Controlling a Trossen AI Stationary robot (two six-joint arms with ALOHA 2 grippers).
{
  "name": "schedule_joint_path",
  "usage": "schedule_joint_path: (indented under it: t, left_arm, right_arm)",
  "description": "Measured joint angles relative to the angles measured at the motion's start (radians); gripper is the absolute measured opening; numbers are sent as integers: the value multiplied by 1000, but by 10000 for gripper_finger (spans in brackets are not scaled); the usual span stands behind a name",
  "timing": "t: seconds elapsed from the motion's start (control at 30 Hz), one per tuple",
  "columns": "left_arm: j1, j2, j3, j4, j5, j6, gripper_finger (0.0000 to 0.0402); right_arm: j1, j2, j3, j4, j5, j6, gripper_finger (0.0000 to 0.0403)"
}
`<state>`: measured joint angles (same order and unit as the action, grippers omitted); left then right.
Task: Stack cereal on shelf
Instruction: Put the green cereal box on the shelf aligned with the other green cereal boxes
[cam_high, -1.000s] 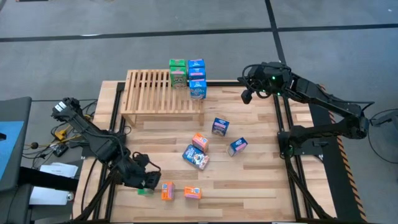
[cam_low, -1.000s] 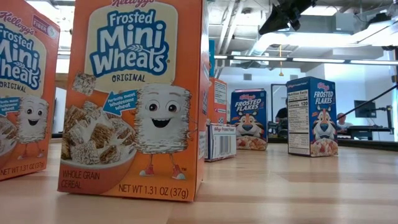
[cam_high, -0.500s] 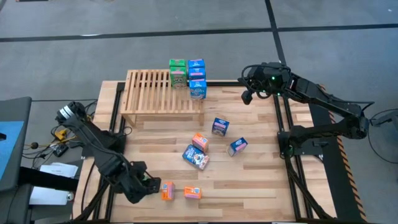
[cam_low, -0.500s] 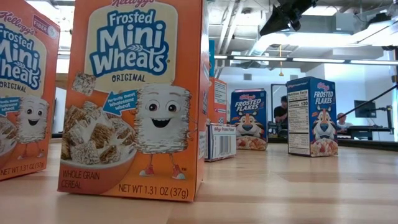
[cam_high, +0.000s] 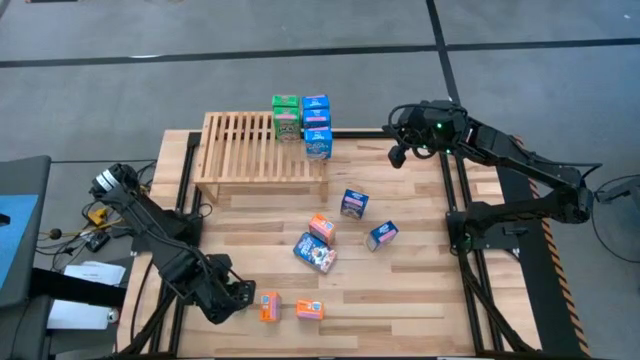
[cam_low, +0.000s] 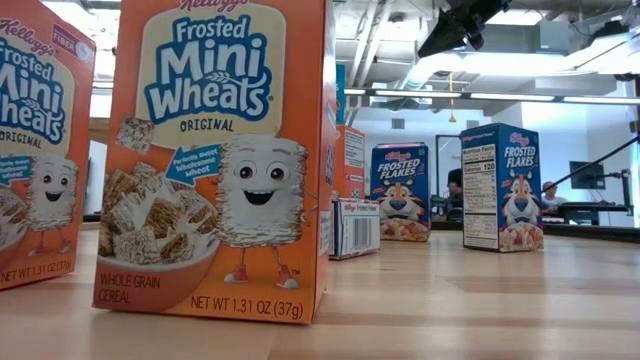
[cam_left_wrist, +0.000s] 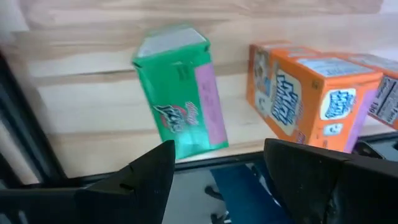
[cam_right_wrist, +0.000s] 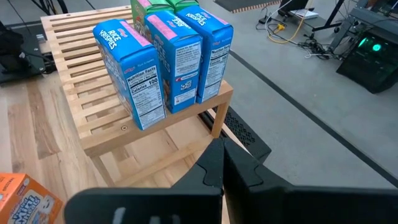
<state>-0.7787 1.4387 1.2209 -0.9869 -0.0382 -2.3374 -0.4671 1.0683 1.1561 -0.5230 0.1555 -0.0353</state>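
The fingers of my left gripper are still above the box in the left wrist view. My left gripper needs to go lower before it closes on the green box (cam_left_wrist: 182, 96).
A green cereal box (cam_left_wrist: 180, 93) stands upright at the table's near left edge. My left gripper (cam_left_wrist: 217, 171) hangs open just above it, pointing steeply down and touching nothing (cam_high: 230, 298). Two orange boxes (cam_high: 268, 306) (cam_high: 310, 310) stand right of it. The shelf (cam_high: 250, 150) carries two green boxes (cam_high: 286, 115) and three blue boxes (cam_high: 316, 110) (cam_high: 318, 142) at its right end. My right gripper (cam_high: 398, 152) waits shut, high beside the shelf's right end (cam_right_wrist: 221, 168).
Several loose boxes sit mid-table: blue ones (cam_high: 353, 203) (cam_high: 382, 235) (cam_high: 314, 252) and an orange one (cam_high: 321, 229). The shelf's left slats (cam_high: 230, 140) are bare. In the low view the orange boxes (cam_low: 215, 150) stand close up. A person (cam_low: 455, 182) sits far behind the table.
My left gripper has sunk and drifted toward the table's near left corner while turning about its wrist. It now hides the green box in the high view. Its fingers have stayed open.
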Motion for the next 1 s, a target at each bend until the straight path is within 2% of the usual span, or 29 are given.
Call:
schedule_joint_path:
  t: [0.1,0.23,0.43,0.8,1.0]
  left_arm:
    - [2,4,6,-72,15,2,235]
    - [2,4,7,-100,-16,-16,235]
    - [7,20,0,-87,-18,-17,235]
    - [7,145,-1,-37,-9,-16,235]
    - [11,165,-1,-35,-23,2,234]
  right_arm:
    - [0,0,0,-1,0,0,17]
    - [0,0,0,-2,0,0,17]
    - [0,0,0,-14,0,0,17]
    - [0,0,0,-23,0,0,17]
    - [0,0,0,-23,0,0,17]
